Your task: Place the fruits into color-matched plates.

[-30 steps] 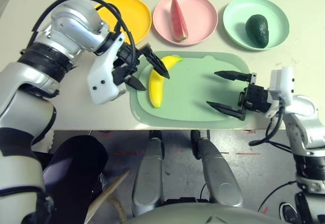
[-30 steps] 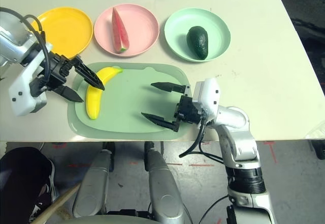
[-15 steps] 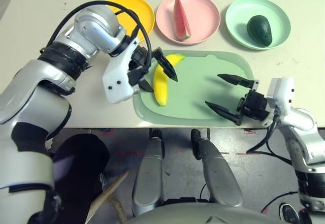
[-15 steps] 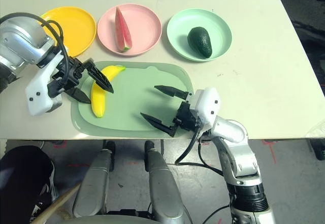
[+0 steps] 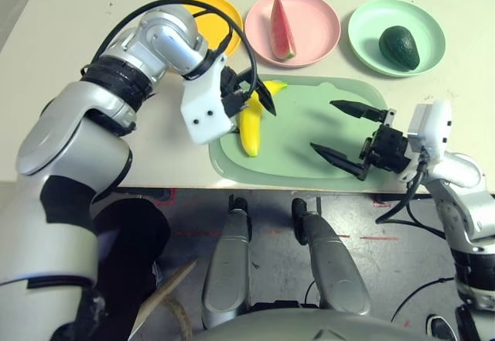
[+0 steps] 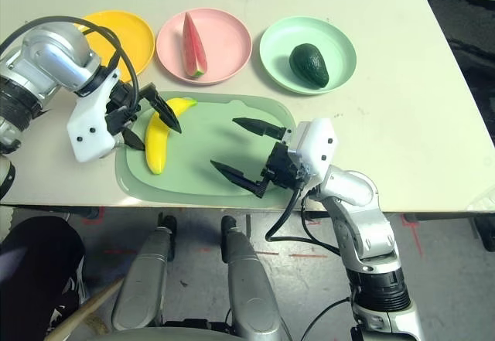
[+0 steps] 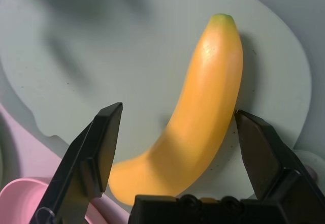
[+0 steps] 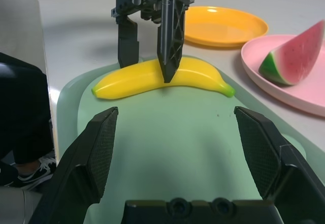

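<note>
The banana would be caught if my left gripper closed now, because its fingers reach down beside the banana's middle (image 5: pixel 250 124) (image 7: pixel 195 117), close over the green mat. My left gripper needs to close.
The yellow banana (image 5: pixel 253 118) lies on the pale-green mat (image 5: pixel 298 136). My left gripper (image 6: pixel 161 138) is open and straddles the banana's middle, one finger on each side (image 7: pixel 177 132); one finger (image 7: pixel 259 153) is very close to the peel. Open over the mat's right half, my right gripper (image 5: pixel 322 124) has nothing between its fingers and points toward the banana (image 8: pixel 162 76). The watermelon wedge (image 5: pixel 281 28) lies in the pink plate (image 5: pixel 317 32). The avocado (image 5: pixel 399 47) sits in the mint green plate (image 5: pixel 370 35). The yellow-orange plate (image 6: pixel 135 28) holds nothing and is partly behind my left arm.
The three plates stand in a row behind the mat. The table's front edge (image 5: pixel 186 189) runs just in front of the mat. Bare tabletop (image 6: pixel 402 101) lies to the right of the mat and plates.
The left gripper has come further over the banana, so its fingers now stand on both sides of it. The view has shifted. The right gripper stays about where it was.
</note>
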Controlling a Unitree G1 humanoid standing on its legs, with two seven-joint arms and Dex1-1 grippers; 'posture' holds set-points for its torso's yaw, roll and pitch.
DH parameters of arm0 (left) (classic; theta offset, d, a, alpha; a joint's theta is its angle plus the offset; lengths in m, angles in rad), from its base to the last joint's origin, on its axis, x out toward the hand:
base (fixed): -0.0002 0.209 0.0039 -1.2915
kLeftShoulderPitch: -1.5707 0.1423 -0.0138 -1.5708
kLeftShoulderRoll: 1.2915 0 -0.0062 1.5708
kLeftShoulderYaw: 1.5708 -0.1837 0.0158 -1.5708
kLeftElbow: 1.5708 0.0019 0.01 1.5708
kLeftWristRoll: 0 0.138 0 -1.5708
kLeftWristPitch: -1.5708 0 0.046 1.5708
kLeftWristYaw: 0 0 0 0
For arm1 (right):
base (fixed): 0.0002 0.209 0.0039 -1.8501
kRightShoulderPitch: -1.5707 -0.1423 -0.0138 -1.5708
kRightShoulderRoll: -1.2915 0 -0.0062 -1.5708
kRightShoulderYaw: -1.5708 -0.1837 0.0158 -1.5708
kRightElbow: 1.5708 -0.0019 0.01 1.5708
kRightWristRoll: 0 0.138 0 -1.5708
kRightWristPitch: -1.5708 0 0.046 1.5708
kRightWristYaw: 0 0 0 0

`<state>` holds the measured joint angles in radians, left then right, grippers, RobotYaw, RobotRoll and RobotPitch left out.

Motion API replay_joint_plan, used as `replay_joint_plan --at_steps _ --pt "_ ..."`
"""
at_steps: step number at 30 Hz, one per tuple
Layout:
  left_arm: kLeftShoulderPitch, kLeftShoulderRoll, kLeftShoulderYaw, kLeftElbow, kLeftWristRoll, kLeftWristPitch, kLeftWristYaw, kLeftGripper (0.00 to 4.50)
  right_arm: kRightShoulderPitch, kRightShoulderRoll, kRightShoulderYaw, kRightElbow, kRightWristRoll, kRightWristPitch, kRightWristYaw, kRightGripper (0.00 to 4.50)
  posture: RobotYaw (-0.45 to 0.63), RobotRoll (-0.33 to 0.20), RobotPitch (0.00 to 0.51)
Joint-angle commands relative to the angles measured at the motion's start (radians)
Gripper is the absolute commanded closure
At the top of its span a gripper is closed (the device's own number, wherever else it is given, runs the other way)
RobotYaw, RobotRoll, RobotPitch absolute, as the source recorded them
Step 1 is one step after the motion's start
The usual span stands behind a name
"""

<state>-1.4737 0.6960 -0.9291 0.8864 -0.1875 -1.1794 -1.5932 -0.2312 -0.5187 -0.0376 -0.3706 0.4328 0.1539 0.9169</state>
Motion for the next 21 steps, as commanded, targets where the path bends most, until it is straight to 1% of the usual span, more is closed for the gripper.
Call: replay_joint_plan --at_steps 1,4,5,6,7,8,14,16,18,21 --pt "0.011 -0.009 -0.069 0.025 0.064 0.02 -0.021 0.61 -0.001 -0.005 0.011 -0.011 0.017 0.011 -0.003 0.0 -0.04 0.0 0.442" --pt "0.0 -0.003 -0.115 0.021 0.064 0.04 -0.021 1.57 -0.015 -0.001 0.011 -0.011 0.021 0.017 -0.013 0.0 -0.04 0.0 0.441" --pt "-0.003 0.003 -0.136 0.015 0.058 0.048 -0.021 2.02 -0.017 -0.001 0.012 -0.01 0.021 0.018 -0.014 0.0 -0.05 0.0 0.441" --pt "-0.005 0.009 -0.157 0.007 0.05 0.054 -0.021 2.33 -0.019 -0.001 0.013 -0.01 0.021 0.018 -0.015 0.0 -0.05 0.0 0.441" --pt "-0.008 0.016 -0.178 -0.001 0.042 0.062 -0.021 2.78 -0.02 -0.001 0.013 -0.01 0.022 0.018 -0.017 0.0 -0.05 0.0 0.441" --pt "-0.012 0.024 -0.197 -0.011 0.033 0.068 -0.021 2.98 -0.021 -0.001 0.014 -0.01 0.021 0.018 -0.018 0.0 -0.05 0.0 0.442" --pt "-0.04 0.069 -0.26 -0.076 -0.041 0.11 -0.021 3.03 -0.022 0.001 0.02 -0.01 0.029 0.026 -0.02 0.0 -0.04 0.0 0.44" --pt "-0.058 0.092 -0.272 -0.113 -0.094 0.144 -0.021 3.03 -0.022 0.002 0.028 -0.01 0.036 0.03 -0.014 0.0 -0.04 0.0 0.441" --pt "-0.078 0.127 -0.28 -0.171 -0.171 0.211 -0.021 3.03 -0.019 0.0 0.034 -0.009 0.046 0.033 -0.005 0.0 -0.03 0.0 0.441" --pt "-0.11 0.198 -0.282 -0.246 -0.247 0.304 -0.021 3.03 -0.009 -0.003 0.039 -0.017 0.065 0.045 0.003 0.0 -0.02 0.0 0.443"
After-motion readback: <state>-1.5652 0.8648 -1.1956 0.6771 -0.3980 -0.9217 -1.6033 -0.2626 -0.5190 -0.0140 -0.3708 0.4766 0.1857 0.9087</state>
